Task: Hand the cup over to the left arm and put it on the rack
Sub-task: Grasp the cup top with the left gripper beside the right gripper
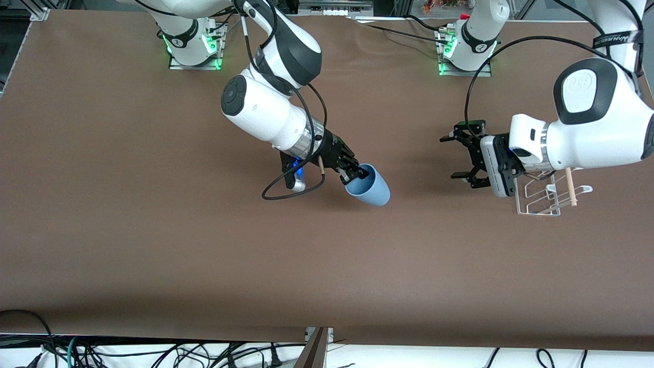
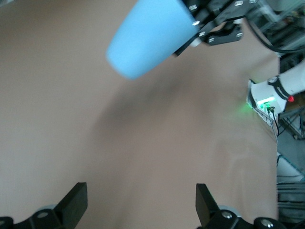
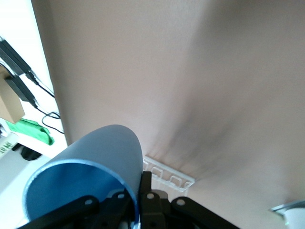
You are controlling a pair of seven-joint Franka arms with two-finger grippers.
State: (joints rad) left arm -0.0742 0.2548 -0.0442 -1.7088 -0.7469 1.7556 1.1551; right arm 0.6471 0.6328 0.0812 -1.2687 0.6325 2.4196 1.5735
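Note:
I should reach the cup with my left gripper and grab it by its closed base end [image 1: 382,197]. The cup's open rim [image 1: 349,187] then stays free for the rack.
The light-blue cup [image 1: 369,188] hangs tilted over the middle of the table. My right gripper [image 1: 357,175] is shut on its rim, one finger inside and one outside, as the right wrist view shows at the cup [image 3: 90,171] and gripper [image 3: 142,202]. The cup's closed base points toward the left arm's end. My left gripper [image 1: 453,157] is open and empty, a short way from the cup and facing it. In the left wrist view the cup [image 2: 147,38] is ahead of the left gripper [image 2: 140,202]. The white wire rack [image 1: 541,198] with its wooden dowel [image 1: 570,186] stands partly under the left wrist.
Brown table [image 1: 153,230] with both arm bases along the edge farthest from the front camera. A black cable loop [image 1: 286,189] hangs from the right wrist. Cables lie off the table's near edge [image 1: 153,352]. The rack also shows small in the right wrist view [image 3: 169,174].

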